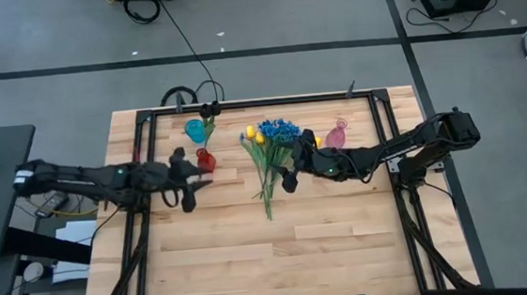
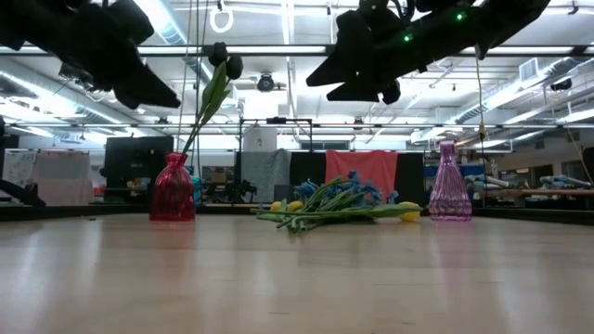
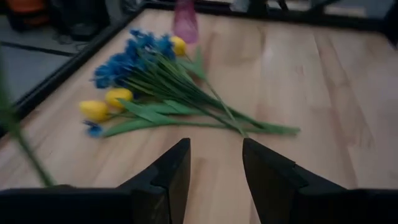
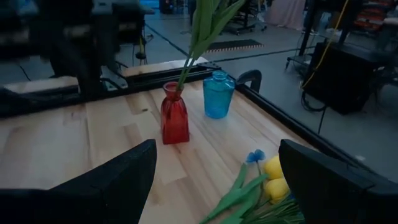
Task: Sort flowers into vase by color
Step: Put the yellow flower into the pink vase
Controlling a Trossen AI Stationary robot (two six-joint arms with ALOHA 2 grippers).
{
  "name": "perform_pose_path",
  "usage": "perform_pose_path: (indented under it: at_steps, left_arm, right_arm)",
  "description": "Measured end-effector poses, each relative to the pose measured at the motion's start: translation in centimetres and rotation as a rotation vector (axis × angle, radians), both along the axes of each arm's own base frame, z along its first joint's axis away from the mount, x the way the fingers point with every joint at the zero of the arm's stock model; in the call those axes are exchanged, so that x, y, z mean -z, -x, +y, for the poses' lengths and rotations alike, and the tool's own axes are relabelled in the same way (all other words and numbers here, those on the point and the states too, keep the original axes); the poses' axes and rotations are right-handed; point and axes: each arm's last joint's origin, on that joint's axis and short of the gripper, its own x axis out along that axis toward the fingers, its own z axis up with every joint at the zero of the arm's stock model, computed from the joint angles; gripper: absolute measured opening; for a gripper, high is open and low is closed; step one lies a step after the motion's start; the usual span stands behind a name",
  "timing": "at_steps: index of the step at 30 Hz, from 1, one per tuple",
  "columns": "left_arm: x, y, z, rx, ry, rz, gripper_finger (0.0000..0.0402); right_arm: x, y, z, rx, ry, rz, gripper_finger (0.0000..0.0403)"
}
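The yellow tulip is beside the pink vase. My left gripper needs to grip its green stem next, so that I can sort the tulip by color.
A bunch of flowers (image 1: 269, 158) lies flat on the table's middle: blue blossoms (image 3: 127, 59), yellow tulips (image 3: 102, 106) and long green stems (image 3: 205, 109). A red vase (image 4: 175, 115) holds dark tulips (image 2: 223, 60) upright on green stems. Just beyond it stands a blue vase (image 4: 218, 94), and a pink vase (image 2: 449, 193) stands to the right of the bunch. My left gripper (image 3: 214, 146) hovers open beside the red vase, pointing at the bunch. My right gripper (image 4: 217, 149) hangs wide open over the bunch's right side (image 1: 289, 178).
A black metal frame (image 1: 241, 104) runs around the table's far and side edges. Bare wood (image 1: 272, 260) fills the near half of the table. Two of the vases stand at the far left, and one at the far right.
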Motion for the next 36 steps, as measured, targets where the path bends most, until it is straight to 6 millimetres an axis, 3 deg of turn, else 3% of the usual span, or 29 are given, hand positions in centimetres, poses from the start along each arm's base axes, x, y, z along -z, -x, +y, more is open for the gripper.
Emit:
perform_pose_path:
  at_steps: [11, 25, 36]
  left_arm:
    - [4.2, -2.3, -0.9, 0.080, 0.019, 0.039, 0.0152]
    - [7.6, -5.8, -1.4, 0.090, -0.002, 0.130, 0.0152]
    - [7.1, -11.6, -2.0, 0.070, 0.008, 0.170, 0.0152]
  right_arm:
    - [1.9, -1.1, 0.7, -0.005, -0.053, -0.007, 0.0347]
    - [0.8, -0.9, -0.8, 0.024, 0.011, -0.046, 0.0347]
    - [0.6, -0.4, -2.8, 0.071, 0.074, 0.036, 0.0347]
